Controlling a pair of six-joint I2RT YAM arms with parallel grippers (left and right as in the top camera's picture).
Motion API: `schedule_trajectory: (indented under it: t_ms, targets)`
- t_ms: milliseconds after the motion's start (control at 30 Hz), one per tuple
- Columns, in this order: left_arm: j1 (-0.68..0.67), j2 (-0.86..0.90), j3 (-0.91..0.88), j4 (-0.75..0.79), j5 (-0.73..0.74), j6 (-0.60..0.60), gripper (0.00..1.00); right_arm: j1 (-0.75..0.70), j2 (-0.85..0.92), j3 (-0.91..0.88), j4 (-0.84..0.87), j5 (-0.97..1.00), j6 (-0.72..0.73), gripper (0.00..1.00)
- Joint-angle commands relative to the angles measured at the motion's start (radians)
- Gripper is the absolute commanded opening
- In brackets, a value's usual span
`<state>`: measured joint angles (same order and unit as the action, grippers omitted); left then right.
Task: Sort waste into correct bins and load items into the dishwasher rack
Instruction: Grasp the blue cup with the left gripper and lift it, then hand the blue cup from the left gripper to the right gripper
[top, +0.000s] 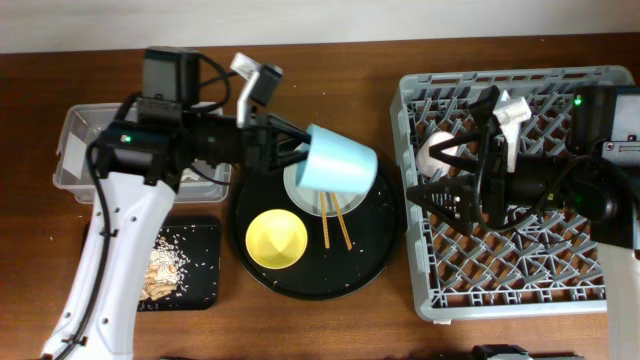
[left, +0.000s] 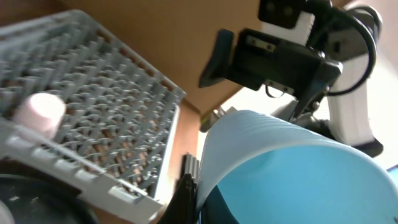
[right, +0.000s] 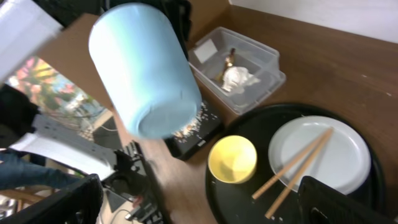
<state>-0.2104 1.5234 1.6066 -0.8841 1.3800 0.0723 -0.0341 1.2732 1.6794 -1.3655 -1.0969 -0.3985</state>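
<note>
The small blue cup is held by its rim. My right gripper should next grab the cup around its base end (top: 361, 168), opposite the held rim, so that the cup can go rim-first into the dishwasher rack (top: 520, 280).
My left gripper (top: 300, 152) is shut on the rim of the small blue cup (top: 338, 165) and holds it tilted in the air over the pale plate (top: 303, 190). The cup fills the left wrist view (left: 292, 168) and hangs high in the right wrist view (right: 146, 68). My right gripper (top: 440, 195) is open and empty over the left part of the grey dishwasher rack (top: 520, 280). The pink cup (top: 440, 150) lies in the rack. The yellow bowl (top: 277, 238) and the chopsticks (top: 335, 225) rest on the round black tray. The tissue (right: 239, 78) and wrapper (right: 229, 59) lie in the clear tub (top: 80, 140).
The large round black tray (top: 380, 250) sits between the bins and the rack. The shallow black tray (top: 200, 245) at the front left holds food scraps (top: 165, 265). The left arm crosses above the tub. The right arm's body covers the rack's right side.
</note>
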Motion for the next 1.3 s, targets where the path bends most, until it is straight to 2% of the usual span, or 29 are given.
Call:
schedule_trajectory:
  t_ms: [0,133,233,567,733,900,967,1100,1267]
  targets:
    - [-0.06,0.004,0.006,0.048,0.045,0.023,0.0,0.0,-0.002,0.008,-0.026,-0.098,-0.06,0.98]
    - [-0.09,0.004,0.006,0.092,0.045,-0.015,0.0,0.104,-0.002,0.008,-0.034,-0.13,-0.113,0.99]
    - [-0.09,0.004,0.006,0.091,0.045,-0.016,0.0,0.187,0.008,0.008,-0.008,-0.082,-0.129,0.98]
    - [-0.11,0.004,0.006,0.092,0.097,-0.015,0.0,0.2,0.08,0.008,0.006,-0.126,-0.129,0.99]
    - [-0.114,0.004,0.006,0.092,0.09,-0.014,0.0,0.222,0.081,0.008,0.031,-0.133,-0.129,0.96]
    - [-0.114,0.004,0.006,0.092,0.09,-0.015,0.0,0.23,0.081,0.008,0.046,-0.134,-0.129,0.77]
    - [-0.114,0.004,0.006,0.092,0.09,-0.015,0.0,0.23,0.081,0.008,0.047,-0.134,-0.129,0.75]
    - [-0.114,0.004,0.006,0.091,0.09,-0.015,0.0,0.23,0.081,0.008,0.057,-0.134,-0.129,0.57]
    - [-0.114,0.004,0.006,0.071,0.089,-0.015,0.01,0.23,0.08,0.008,0.084,-0.134,-0.125,0.52]
